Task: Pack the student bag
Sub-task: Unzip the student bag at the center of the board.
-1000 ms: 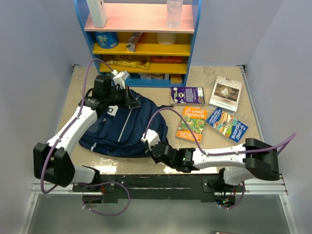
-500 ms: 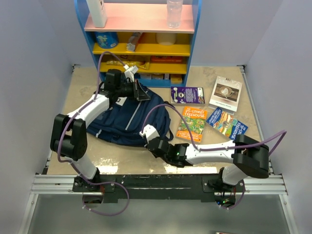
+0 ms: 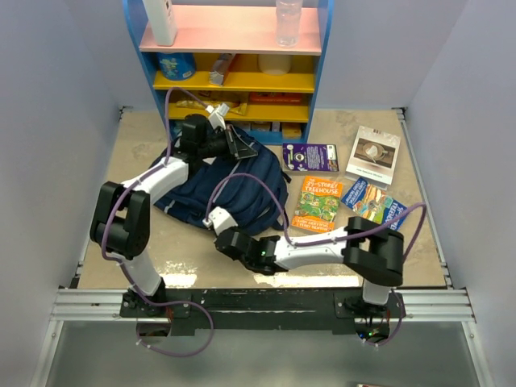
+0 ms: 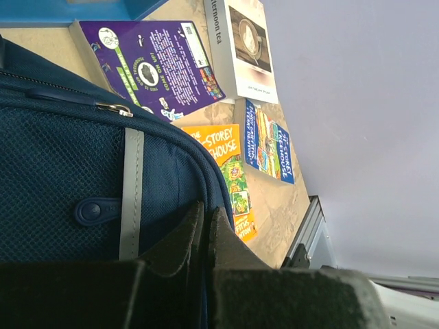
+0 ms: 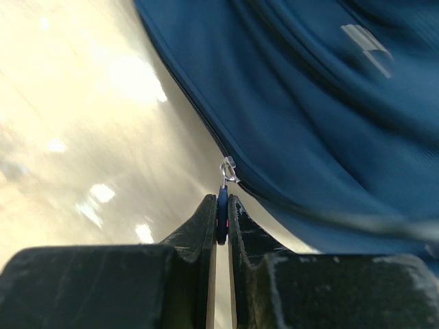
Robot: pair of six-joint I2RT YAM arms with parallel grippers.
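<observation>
I should move the blue zipper pull [image 5: 222, 216] about 7 cm farther to the left with my right gripper before I open it. The bag's edge goes on past the pull, so the pull would stay short if I let go now.
The student bag [image 3: 234, 189], a navy backpack with a light stripe [image 4: 130, 192], lies on the table in front of the shelf. My left gripper [image 3: 246, 150] is at the bag's far top end, its jaws shut on a fold of the bag's fabric [image 4: 204, 223]. My right gripper [image 3: 221, 234] is at the bag's near left edge. In the right wrist view it [image 5: 222, 200] is shut on a blue zipper pull [image 5: 222, 216] that hangs by a metal ring from the bag's zip line [image 5: 309, 116].
A blue shelf unit [image 3: 234, 72] stands at the back. Right of the bag lie a purple book [image 3: 310, 157], a white book [image 3: 373, 153], an orange book [image 3: 317, 201] and a blue book [image 3: 372, 203]. Bare tabletop [image 5: 82, 123] lies near the right gripper.
My right gripper has moved left along the bag's near edge with the zipper pull. My left gripper has moved right and toward the shelf, and the bag has bunched up and shifted with it.
</observation>
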